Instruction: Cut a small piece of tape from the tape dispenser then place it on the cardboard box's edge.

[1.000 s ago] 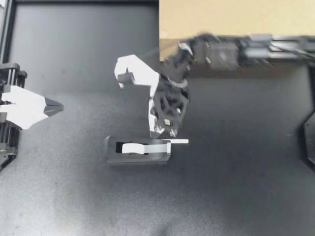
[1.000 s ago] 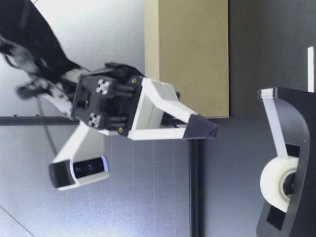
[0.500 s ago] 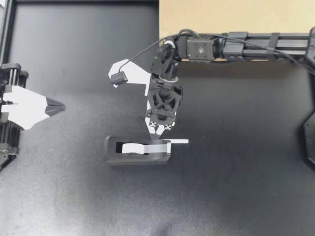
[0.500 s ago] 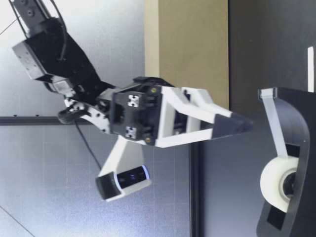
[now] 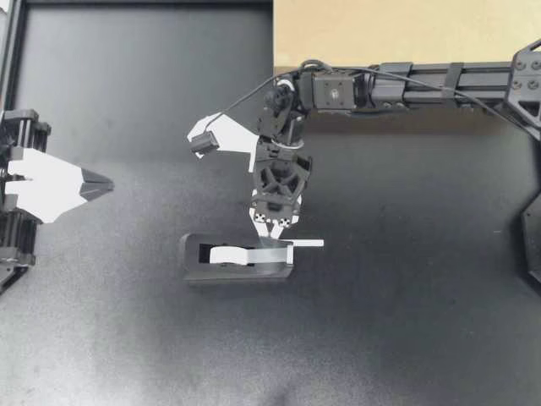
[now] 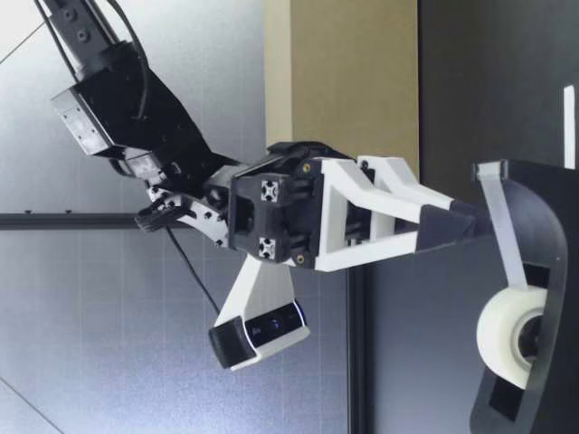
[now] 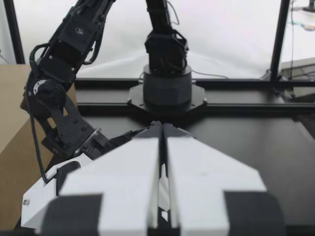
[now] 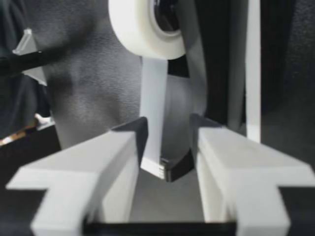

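My right gripper needs to get a small piece of tape for the cardboard box's edge (image 5: 275,42), so it should grab the tape by its loose end (image 5: 289,254) next.
A black tape dispenser (image 5: 237,260) with a white tape roll (image 5: 226,255) lies on the dark table. My right gripper (image 5: 273,234) hangs open just above its cutter end. In the right wrist view the gripper (image 8: 169,129) has the tape's free end (image 8: 151,123) between its fingers, and neither finger touches it. In the low view the right gripper (image 6: 470,221) points down at the top of the dispenser (image 6: 538,235). The cardboard box (image 5: 406,30) stands at the back. My left gripper (image 5: 97,182) is shut and empty at the left edge, far from the dispenser.
A thin white strip (image 5: 306,244) lies on the table beside the dispenser's cutter end. My right arm (image 5: 423,80) stretches along the box's front edge. In the left wrist view the box (image 7: 10,123) stands beside my right arm.
My right gripper has swung down toward the dispenser's cutter end and opened its fingers around the tape's free end. The left arm has not moved.
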You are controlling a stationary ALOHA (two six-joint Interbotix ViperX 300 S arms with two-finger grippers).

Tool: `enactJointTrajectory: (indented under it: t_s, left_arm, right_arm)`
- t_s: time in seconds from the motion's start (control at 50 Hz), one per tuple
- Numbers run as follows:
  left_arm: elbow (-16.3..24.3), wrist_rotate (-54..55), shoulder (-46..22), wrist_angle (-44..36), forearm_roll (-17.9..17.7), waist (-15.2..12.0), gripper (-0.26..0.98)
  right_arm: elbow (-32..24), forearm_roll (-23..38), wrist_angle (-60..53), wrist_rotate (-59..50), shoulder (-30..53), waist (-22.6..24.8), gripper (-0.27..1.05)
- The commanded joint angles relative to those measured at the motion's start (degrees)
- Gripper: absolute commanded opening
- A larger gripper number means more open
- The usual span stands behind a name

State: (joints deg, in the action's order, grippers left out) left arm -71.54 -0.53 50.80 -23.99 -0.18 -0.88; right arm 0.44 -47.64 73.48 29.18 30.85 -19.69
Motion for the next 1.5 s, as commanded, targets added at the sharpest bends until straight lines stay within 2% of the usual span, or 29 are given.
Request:
enactJointTrajectory:
  t_s: [0.0,0.5,0.66,0.92,1.06,1.48]
  left_arm:
    - [0.70,-0.09,-0.44,-0.53,0.00,-0.18,-0.12]
    - [0.79,0.00,-0.35,-0.53,0.00,-0.18,-0.12]
    - [0.70,0.26,-0.35,-0.53,0.00,-0.18,-0.12]
    - [0.62,0.44,-0.35,-0.53,0.00,-0.18,-0.12]
    - [0.62,0.44,-0.35,-0.53,0.00,-0.18,-0.12]
    - [0.44,0.35,-0.35,-0.53,0.00,-0.18,-0.12]
  right_arm:
    - [-1.14,-0.70,0.70,-0.09,-0.97,0.18,0.45]
    - [-0.97,-0.70,1.58,-0.09,-0.44,1.85,0.42]
    - [-0.97,-0.09,1.49,-0.09,-0.53,1.85,0.31]
    - [-1.23,0.97,0.79,0.00,-1.23,1.76,0.03]
    - [-1.23,0.70,0.79,0.18,-1.76,1.85,-0.08]
    - [-0.70,-0.70,1.14,-0.53,-4.66,2.37,-0.11]
